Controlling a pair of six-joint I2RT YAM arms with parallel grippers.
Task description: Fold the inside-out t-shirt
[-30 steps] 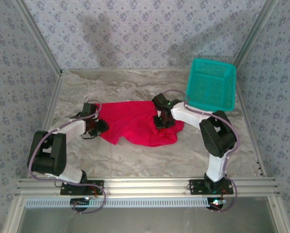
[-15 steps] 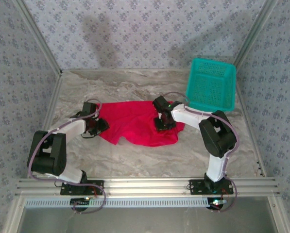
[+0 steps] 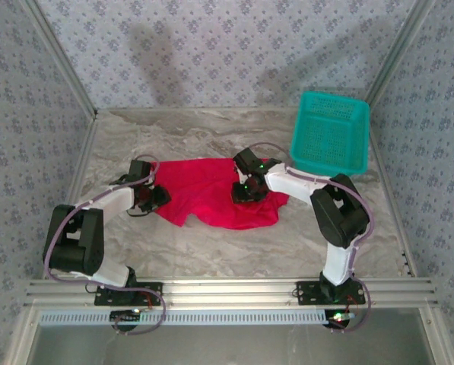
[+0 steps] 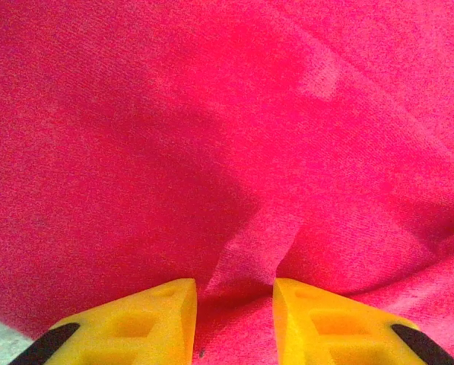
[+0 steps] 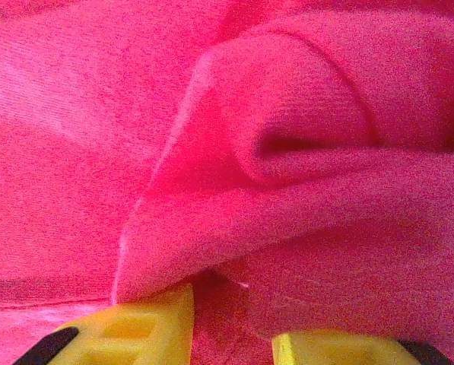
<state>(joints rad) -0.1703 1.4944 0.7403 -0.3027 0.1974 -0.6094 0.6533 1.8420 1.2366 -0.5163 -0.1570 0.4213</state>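
My right gripper pinches the t-shirt near its rolled fold next, opposite my left gripper, to stretch the t-shirt (image 3: 207, 194) for folding.
The inside-out t-shirt (image 3: 207, 194) is bright red cloth, spread crumpled across the middle of the marble table (image 3: 211, 251). My left gripper (image 3: 152, 199) sits low at the shirt's left edge. In the left wrist view its yellow fingertips (image 4: 169, 315) stand apart on the cloth (image 4: 211, 137), and a small ridge of fabric runs toward the gap of the left gripper (image 4: 234, 304). My right gripper (image 3: 244, 192) is down on the shirt's right part. Seen from the right wrist, the right gripper (image 5: 230, 319) is open, and a thick rolled fold (image 5: 303, 190) lies just beyond its tips.
A teal mesh basket (image 3: 331, 133) stands tilted at the back right, against the wall. Patterned walls close in the table on three sides. Bare marble lies in front of the shirt, toward the arm bases.
The right gripper has opened and let go of the cloth, and it has shifted a little to the left over the shirt. The left arm has not moved.
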